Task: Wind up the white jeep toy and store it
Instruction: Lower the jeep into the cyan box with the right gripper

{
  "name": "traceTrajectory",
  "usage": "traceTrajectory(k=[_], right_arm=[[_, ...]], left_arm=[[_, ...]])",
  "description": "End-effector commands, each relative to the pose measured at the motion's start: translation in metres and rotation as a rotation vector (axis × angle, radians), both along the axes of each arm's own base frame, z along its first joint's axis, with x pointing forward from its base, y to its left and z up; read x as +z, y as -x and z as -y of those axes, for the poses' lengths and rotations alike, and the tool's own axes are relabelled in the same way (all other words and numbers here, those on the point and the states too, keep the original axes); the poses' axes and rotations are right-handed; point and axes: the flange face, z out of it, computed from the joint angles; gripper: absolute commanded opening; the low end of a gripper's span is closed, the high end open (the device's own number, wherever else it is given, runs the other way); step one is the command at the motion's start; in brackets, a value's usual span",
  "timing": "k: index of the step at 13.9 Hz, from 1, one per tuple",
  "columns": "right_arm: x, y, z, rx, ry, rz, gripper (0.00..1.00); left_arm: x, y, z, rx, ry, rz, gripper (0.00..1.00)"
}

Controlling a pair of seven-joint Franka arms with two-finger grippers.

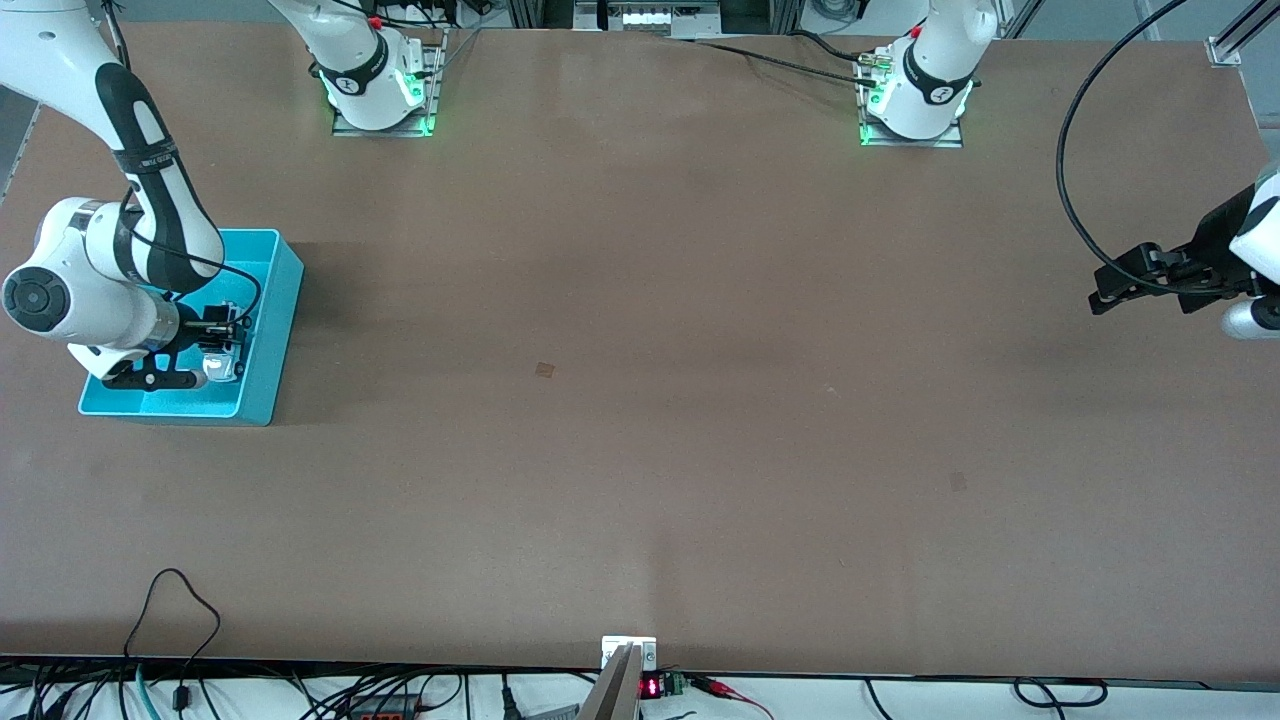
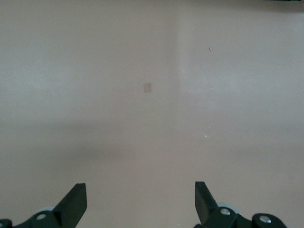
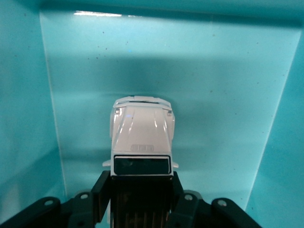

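The white jeep toy is standing on the bottom of the turquoise bin, so the robot's right gripper will open now, and the toy would stay there.
The white jeep toy [image 3: 142, 135] has a white hood, a dark windscreen and a black ribbed roof. My right gripper [image 3: 141, 192] is shut on its black rear part, one finger on each side, inside the turquoise bin [image 3: 228, 95]. In the front view the right gripper [image 1: 215, 355] is down in the bin [image 1: 275, 330] at the right arm's end of the table, and the jeep [image 1: 220, 366] shows only as a small white bit. My left gripper [image 1: 1100, 295] waits open over bare table at the left arm's end. Its fingers [image 2: 76, 202] stand wide apart with nothing between them.
The brown table [image 1: 640, 400] carries only small marks, one [image 1: 545, 370] near the middle. The arm bases [image 1: 380, 90] stand along the edge farthest from the front camera. Cables [image 1: 180, 610] lie at the table's nearest edge.
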Motion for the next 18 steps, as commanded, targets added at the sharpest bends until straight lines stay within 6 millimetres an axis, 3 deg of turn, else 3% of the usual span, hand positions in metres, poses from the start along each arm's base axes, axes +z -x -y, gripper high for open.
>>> traceTrajectory(k=[1,4,8,17,18], right_arm=[[-0.0012,0.0008,0.0018,-0.001,-0.003,0.003,0.04],[-0.0029,0.0010,0.0017,-0.001,-0.004,0.002,0.11],[-0.0065,0.0021,0.0023,-0.005,-0.006,-0.005,0.41],[-0.0064,0.0017,0.0015,-0.004,-0.007,-0.004,0.80],[-0.0055,0.0018,0.0024,-0.005,-0.006,-0.002,0.96]], left_arm=[[0.0029,0.0051,0.0005,-0.010,0.015,0.004,1.00],[0.0029,0.0052,0.0014,-0.011,0.015,0.004,1.00],[0.0029,0.0052,0.0014,-0.011,0.015,0.004,1.00],[0.0071,0.0050,-0.0012,-0.007,0.015,0.016,1.00],[0.0071,0.0049,-0.0038,-0.002,0.014,0.016,1.00]])
